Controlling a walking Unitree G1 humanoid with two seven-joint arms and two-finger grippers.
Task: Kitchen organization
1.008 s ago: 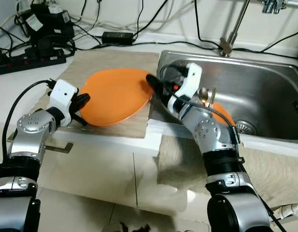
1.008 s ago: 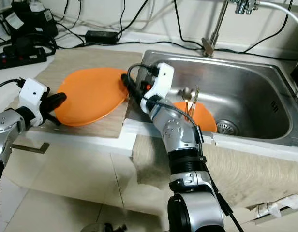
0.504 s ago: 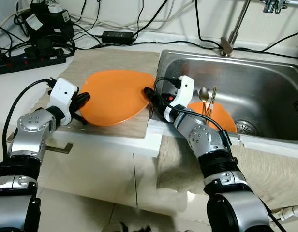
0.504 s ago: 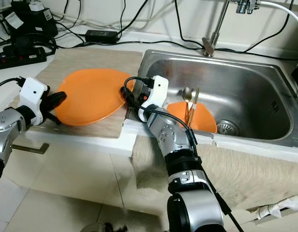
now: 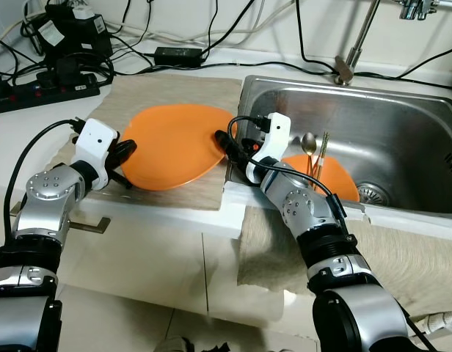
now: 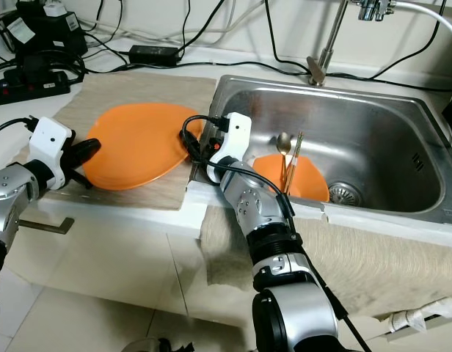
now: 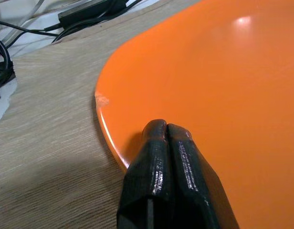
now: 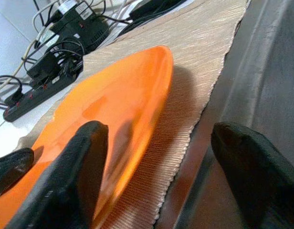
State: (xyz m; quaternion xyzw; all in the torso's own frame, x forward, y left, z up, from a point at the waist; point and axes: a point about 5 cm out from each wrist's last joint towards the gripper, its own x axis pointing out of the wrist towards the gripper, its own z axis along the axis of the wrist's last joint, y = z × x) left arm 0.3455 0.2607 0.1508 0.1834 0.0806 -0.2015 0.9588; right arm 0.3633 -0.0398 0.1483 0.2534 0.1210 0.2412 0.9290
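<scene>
Next, my right gripper should grab the plate by its raised rim on the sink side, where a shadowed gap above the mat (image 8: 172,112) lets a finger under.
A large orange plate (image 5: 175,143) lies on a beige mat (image 5: 175,92) on the counter, left of the steel sink (image 5: 402,139). My left gripper (image 7: 161,131) is shut, its fingertips pressed together and resting on the plate's left rim. My right gripper (image 8: 159,157) is open at the plate's right edge, low between plate and sink rim; one finger (image 8: 87,148) hangs over the plate, the other (image 8: 242,152) on the sink side. Nothing is between its fingers. A smaller orange dish (image 5: 329,176) lies in the sink with a spoon (image 5: 308,141) and chopsticks (image 5: 322,150) on it.
A black power strip (image 5: 42,86), adapters and many cables crowd the back left of the counter. The faucet (image 5: 354,44) rises behind the sink. A beige cloth (image 5: 417,257) drapes over the counter's front edge by the sink. The drain (image 5: 371,193) is at the sink bottom.
My right gripper has dropped lower and shifted left, from above the sink rim down to the plate's right edge. The left gripper and the plate have stayed put.
</scene>
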